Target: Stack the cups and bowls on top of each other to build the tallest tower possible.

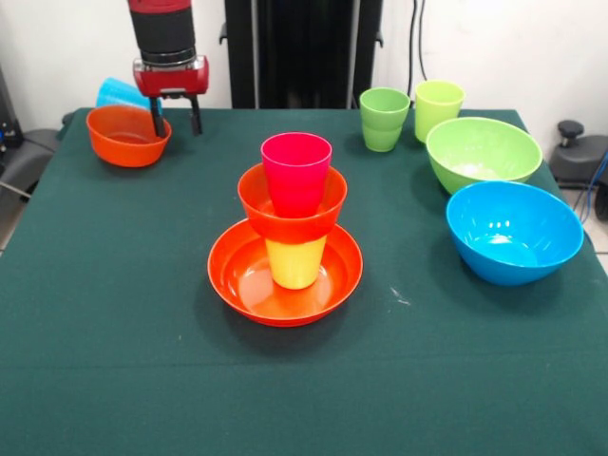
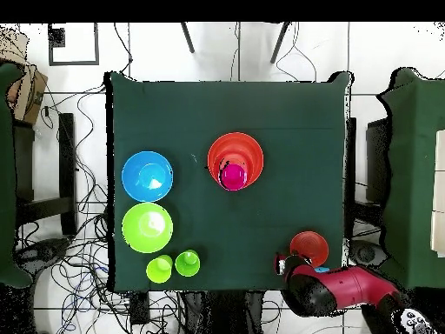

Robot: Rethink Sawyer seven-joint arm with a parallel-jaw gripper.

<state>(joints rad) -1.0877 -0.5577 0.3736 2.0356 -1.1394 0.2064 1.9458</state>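
Observation:
I should next grab the small orange bowl by its thin rim (image 1: pixel 169 129) with my gripper to stack it, because its round body (image 1: pixel 129 148) is wider than the gap between my fingers.
The tower stands mid-table: a wide orange bowl (image 1: pixel 233 285) holds a yellow cup (image 1: pixel 295 264). A small orange bowl (image 1: pixel 285 226) sits on that cup, and a pink cup (image 1: pixel 296 171) stands in it. From above the tower (image 2: pixel 246 150) shows with the pink cup (image 2: pixel 233 176) on top. Another small orange bowl (image 1: pixel 123 147) (image 2: pixel 308 248) sits at the far left of the front view. A sky blue cup (image 1: pixel 116 92) lies behind it. My gripper (image 1: pixel 176 122) (image 2: pixel 282 263) is open and empty, just beside that bowl's far right rim.
A light green cup (image 1: pixel 384 119) (image 2: pixel 187 262) and a yellow-green cup (image 1: pixel 438 106) (image 2: pixel 159 269) stand at the far right of the front view. A large lime green bowl (image 1: pixel 483 152) (image 2: pixel 147 227) and a large blue bowl (image 1: pixel 514 231) (image 2: pixel 147 176) sit along the right edge.

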